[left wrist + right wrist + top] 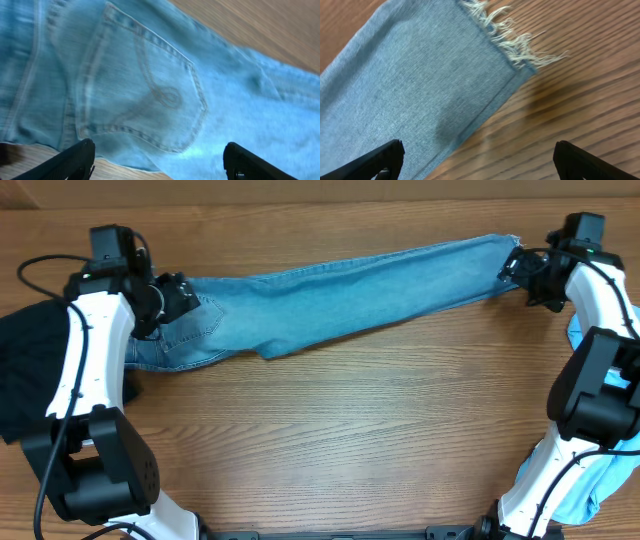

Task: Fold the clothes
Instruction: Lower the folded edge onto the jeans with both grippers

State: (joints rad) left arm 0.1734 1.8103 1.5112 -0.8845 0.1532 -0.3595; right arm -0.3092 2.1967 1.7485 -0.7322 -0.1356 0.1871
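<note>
I should next grab the leg end of the jeans beside the frayed cuff with my right gripper, to fold the legs toward the waist.
A pair of light blue jeans (340, 300) lies stretched across the far side of the wooden table, waist at the left, frayed leg cuff at the right. My left gripper (178, 298) hovers over the waist end and is open and empty; the left wrist view shows a back pocket (145, 90) between its spread fingers (157, 162). My right gripper (520, 268) is open and empty at the cuff end; the right wrist view shows the frayed hem (512, 37) and bare wood between its fingers (477, 160).
A dark garment (25, 370) lies at the table's left edge under the left arm. A light blue cloth (590, 480) hangs at the right edge near the right arm's base. Bare wooden tabletop (340, 440) fills the near half.
</note>
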